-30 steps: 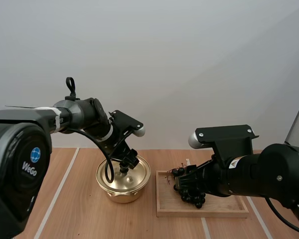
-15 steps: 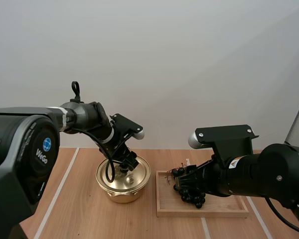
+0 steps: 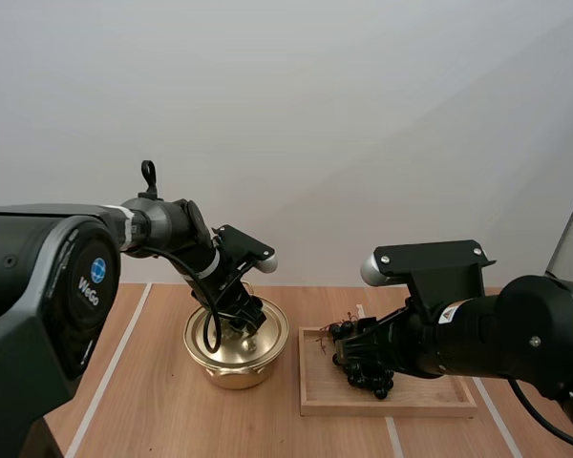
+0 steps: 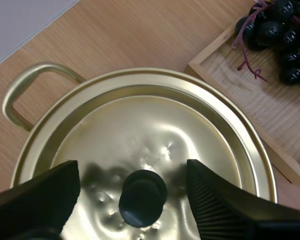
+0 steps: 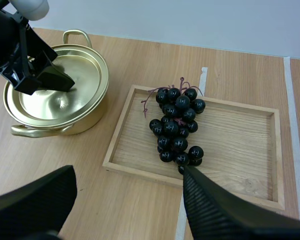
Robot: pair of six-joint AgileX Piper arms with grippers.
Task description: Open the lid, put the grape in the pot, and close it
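I will next grab the lid's narrow black knob (image 4: 142, 198) with my left gripper, because the gold lid is wider than my open fingers.
A gold pot (image 3: 224, 367) stands on the wooden table with its gold lid (image 4: 155, 130) on it. My left gripper (image 4: 132, 172) is open just above the lid, one finger on each side of the black knob (image 4: 142, 191). From the right wrist view that gripper sits low over the pot (image 5: 85, 117). A bunch of dark grapes (image 5: 176, 125) lies in the wooden tray (image 5: 240, 140), to the right of the pot. My right gripper (image 5: 129, 172) is open and hovers over the grapes (image 3: 363, 367), one finger at the lower end of the bunch.
The tray (image 3: 430, 396) lies close beside the pot's right side. White tape lines (image 3: 110, 358) run across the table (image 3: 153, 410). One pot handle (image 4: 20, 92) sticks out at the front and one at the back.
My left gripper has come down and slightly right onto the lid, ending around the knob. The right arm and the grapes have stayed put.
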